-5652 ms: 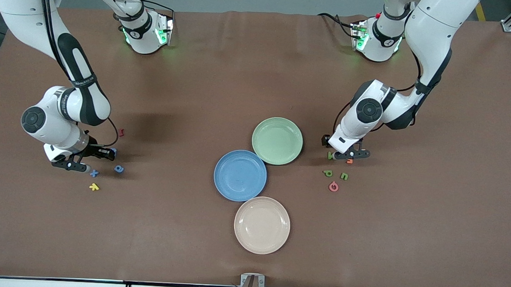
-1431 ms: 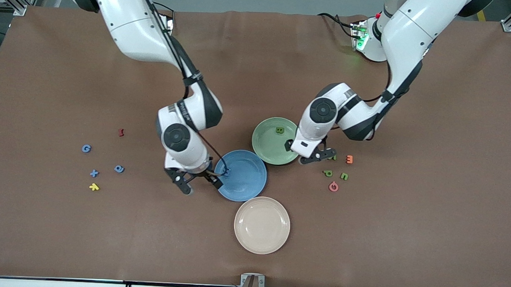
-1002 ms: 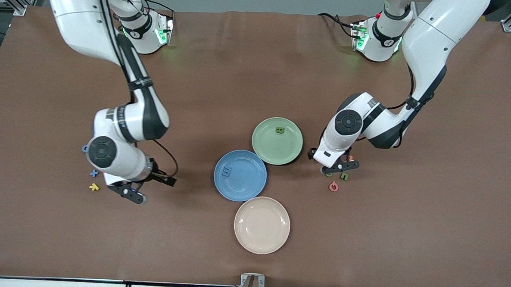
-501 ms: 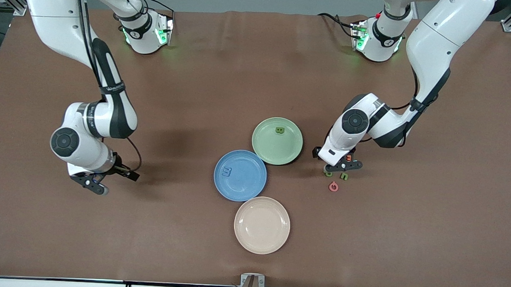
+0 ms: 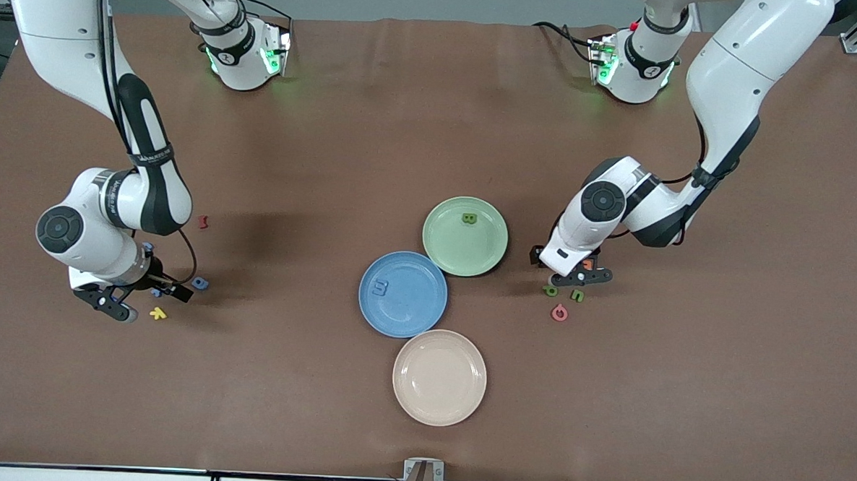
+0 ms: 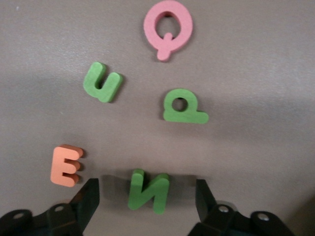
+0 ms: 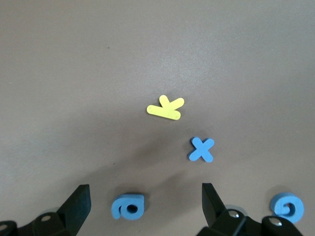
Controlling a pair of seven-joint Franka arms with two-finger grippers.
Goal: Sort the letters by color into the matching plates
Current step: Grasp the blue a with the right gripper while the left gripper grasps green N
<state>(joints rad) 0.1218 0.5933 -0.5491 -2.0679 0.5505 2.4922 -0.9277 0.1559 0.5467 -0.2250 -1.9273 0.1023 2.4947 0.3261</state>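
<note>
My right gripper grabs the blue a by its rounded body (image 5: 199, 283) next, to sort it onto the blue plate (image 5: 417, 306).
My left gripper (image 6: 146, 197) stands open low over the table, with a green N (image 6: 147, 191) lying between its fingers, untouched. Green letters u (image 6: 102, 82) and P (image 6: 184, 106) lie nearby. My right gripper (image 7: 145, 202) is open over a blue round letter (image 7: 129, 205). A blue X (image 7: 202, 149) and a blue G (image 7: 287, 206) lie close by. The pale green plate (image 5: 464, 251) holds a green B (image 5: 468, 218). The blue plate (image 5: 417, 306) holds one blue letter (image 5: 379, 288). The left gripper (image 5: 576, 278) hides the N in the front view. The right gripper (image 5: 142, 299) is at the right arm's end.
A beige plate (image 5: 439, 377) sits nearest the front camera, touching the blue plate. A pink Q (image 6: 167, 27) and an orange E (image 6: 65, 164) lie among the green letters. A yellow K (image 7: 166, 107) and a red letter (image 5: 202, 222) lie by the blue ones.
The right arm swung from the blue plate, where it left a blue letter, back over the blue letters. The left gripper settled over the green N, and its fingers have drawn in slightly.
</note>
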